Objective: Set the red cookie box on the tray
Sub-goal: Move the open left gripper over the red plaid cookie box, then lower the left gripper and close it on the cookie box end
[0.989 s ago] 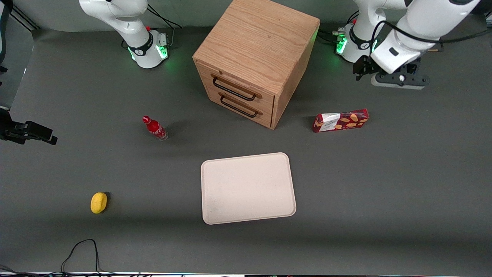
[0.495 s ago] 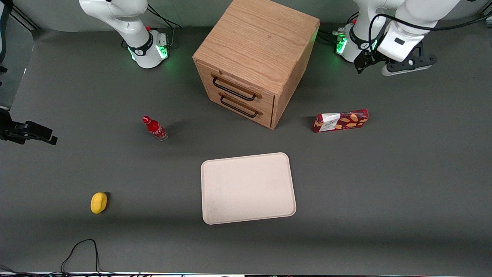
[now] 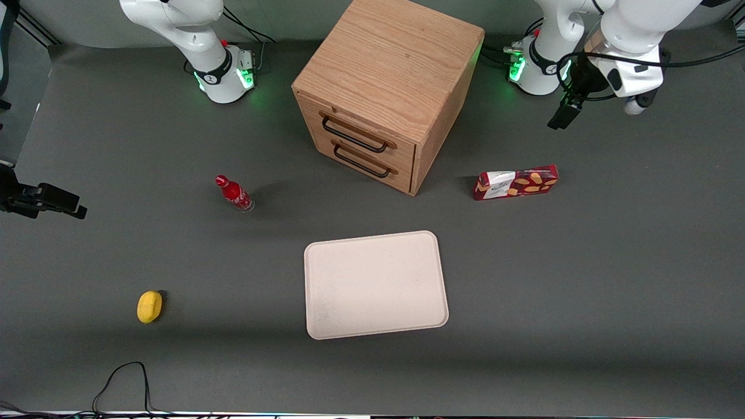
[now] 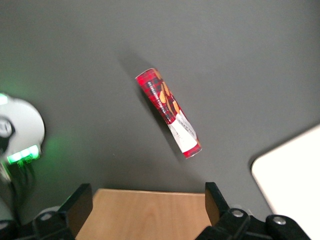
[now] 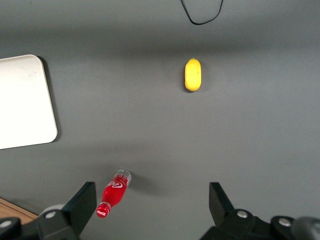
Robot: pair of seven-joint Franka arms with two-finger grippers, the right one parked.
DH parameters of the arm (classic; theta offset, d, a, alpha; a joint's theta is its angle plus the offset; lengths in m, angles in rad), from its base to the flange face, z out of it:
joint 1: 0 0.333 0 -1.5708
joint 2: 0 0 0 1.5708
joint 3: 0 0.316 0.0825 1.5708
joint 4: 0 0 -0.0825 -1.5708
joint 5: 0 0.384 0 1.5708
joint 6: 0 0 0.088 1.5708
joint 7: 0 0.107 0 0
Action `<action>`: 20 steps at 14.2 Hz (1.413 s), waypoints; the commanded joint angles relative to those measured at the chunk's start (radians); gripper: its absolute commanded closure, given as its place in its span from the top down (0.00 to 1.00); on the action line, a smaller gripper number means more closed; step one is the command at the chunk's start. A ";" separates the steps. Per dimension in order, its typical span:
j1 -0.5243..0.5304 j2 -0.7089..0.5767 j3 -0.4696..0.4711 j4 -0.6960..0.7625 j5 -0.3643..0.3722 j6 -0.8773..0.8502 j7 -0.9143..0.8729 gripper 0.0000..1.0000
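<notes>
I need to place the red cookie box (image 3: 515, 182) on the cream-white tray (image 3: 375, 285), so next I need to grab the box by its long sides with my left gripper.
The red cookie box (image 3: 515, 182) lies flat on the grey table beside the wooden cabinet, toward the working arm's end. The left wrist view shows it as a slim dark-red carton (image 4: 168, 112) with a white patch at one end. The cream-white tray (image 3: 375, 285) sits nearer the front camera than the box, with nothing on it; one of its corners (image 4: 295, 175) shows in the wrist view. My left gripper (image 3: 634, 105) hangs high over the table near the arm's base, farther from the front camera than the box. It (image 4: 147, 205) is open and holds nothing.
A wooden two-drawer cabinet (image 3: 387, 87) stands beside the box. A small red bottle (image 3: 234, 194) and a yellow lemon (image 3: 149, 306) lie toward the parked arm's end. A black cable (image 3: 122, 378) loops at the table's front edge.
The left wrist has turned and the gripper has swung away from the front camera, toward the arm's base. The box, tray and other objects have not moved.
</notes>
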 commanded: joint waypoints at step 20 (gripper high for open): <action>0.002 0.391 -0.050 -0.449 0.143 0.930 -0.506 1.00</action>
